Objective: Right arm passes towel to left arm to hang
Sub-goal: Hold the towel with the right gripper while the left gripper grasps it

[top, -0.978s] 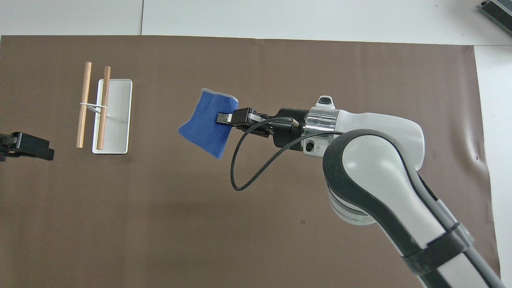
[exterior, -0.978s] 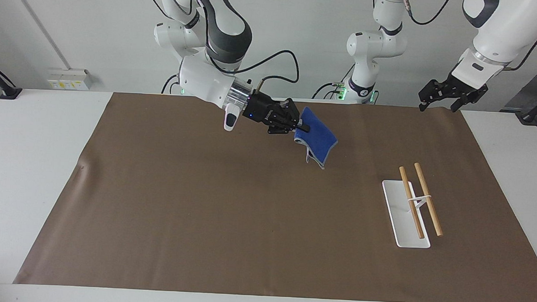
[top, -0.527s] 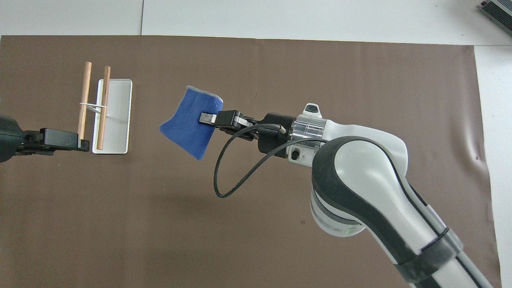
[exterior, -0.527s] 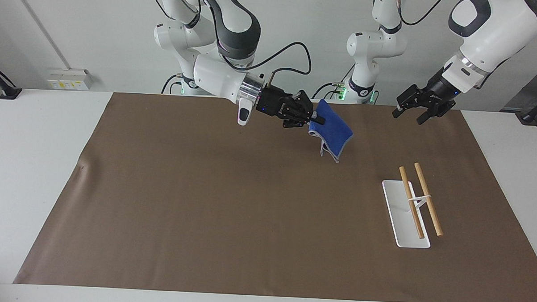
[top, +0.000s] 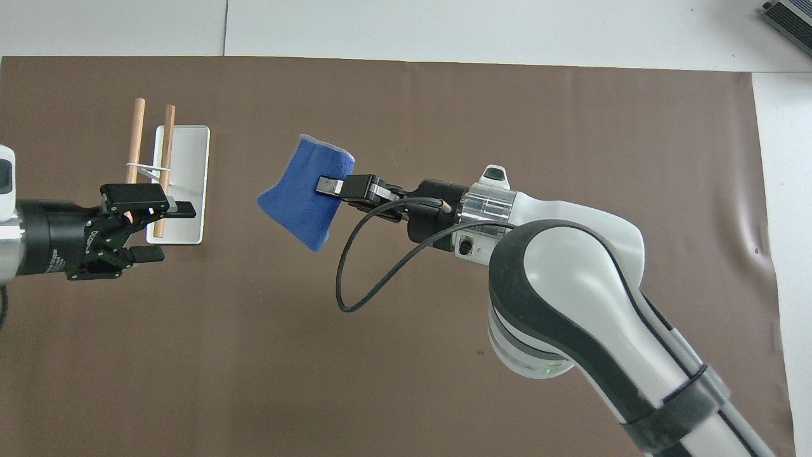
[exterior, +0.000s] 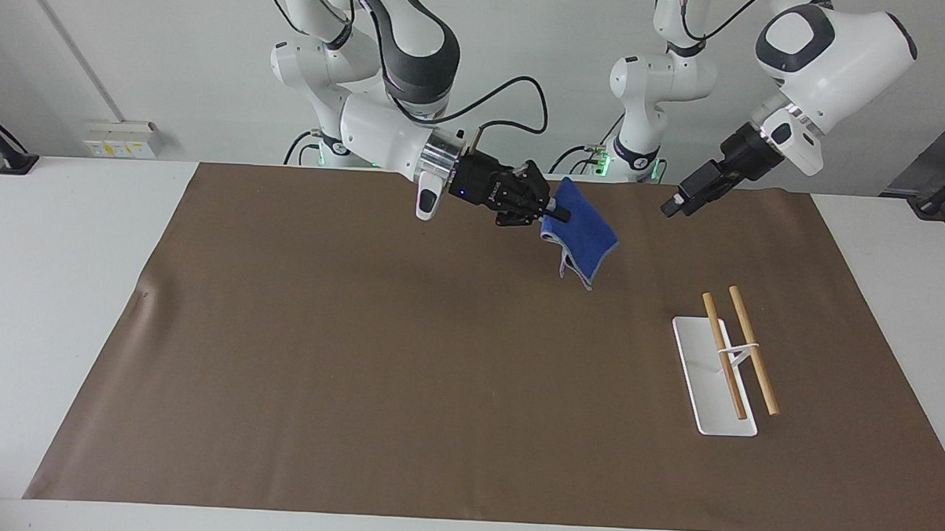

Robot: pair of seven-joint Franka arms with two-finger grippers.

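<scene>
I should next grab the towel's free corner that sticks out with my left gripper to hang it, as my right gripper stays closed on one edge of the towel point(exterior: 587, 234).
The towel point(exterior: 587, 234) point(top: 304, 197), a small blue cloth with pale edging, hangs in the air over the brown mat. My right gripper point(exterior: 557, 213) point(top: 330, 186) is shut on its edge. My left gripper point(exterior: 673, 208) point(top: 172, 230) is up in the air toward the left arm's end of the table, open and pointing at the towel. A clear gap separates it from the cloth. The rack has two wooden rods point(exterior: 752, 350) point(top: 134, 127) on a white base point(exterior: 711, 400) point(top: 190, 158). In the overhead view the left gripper covers one rod's end nearest the robots.
A brown mat point(exterior: 359, 371) point(top: 444, 95) covers most of the white table point(exterior: 63, 283). The right arm's black cable point(top: 355, 279) loops below its wrist. A dark device point(top: 790, 16) sits at the table's corner farthest from the robots, at the right arm's end.
The left arm has swung its gripper down and toward the towel, turning it to face the cloth. The right arm first carried the towel toward the left arm's end, then held almost still.
</scene>
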